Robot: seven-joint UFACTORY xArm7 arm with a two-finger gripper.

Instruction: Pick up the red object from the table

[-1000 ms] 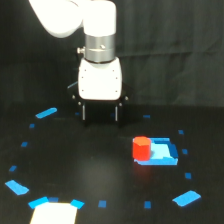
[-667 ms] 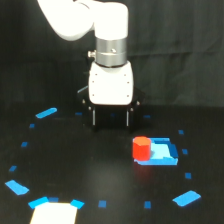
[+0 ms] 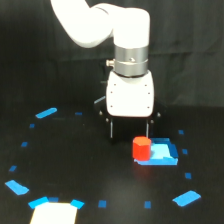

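Note:
My gripper will next grab the red block by its upper body (image 3: 142, 144), to pick it up from the table.
The red object (image 3: 141, 148) is a small red-orange block standing on the left part of a flat bright blue patch (image 3: 163, 154) on the black table (image 3: 90, 175). My gripper (image 3: 130, 134) hangs from the white arm, just behind and slightly to the exterior view's left of the block. Its two dark fingers (image 3: 111, 129) point down, spread apart and empty. One finger tip sits right above the block's top edge. I cannot tell whether it touches the block.
Small blue tape marks ring the table, including ones at the exterior view's left (image 3: 46, 113), front left (image 3: 16, 187) and front right (image 3: 186, 198). A white sheet (image 3: 54, 213) lies at the front edge. A dark cloth backdrop stands behind.
The arm has moved toward the exterior view's right and nearer the camera, bringing the gripper from well behind the block to just behind it. The block has not moved.

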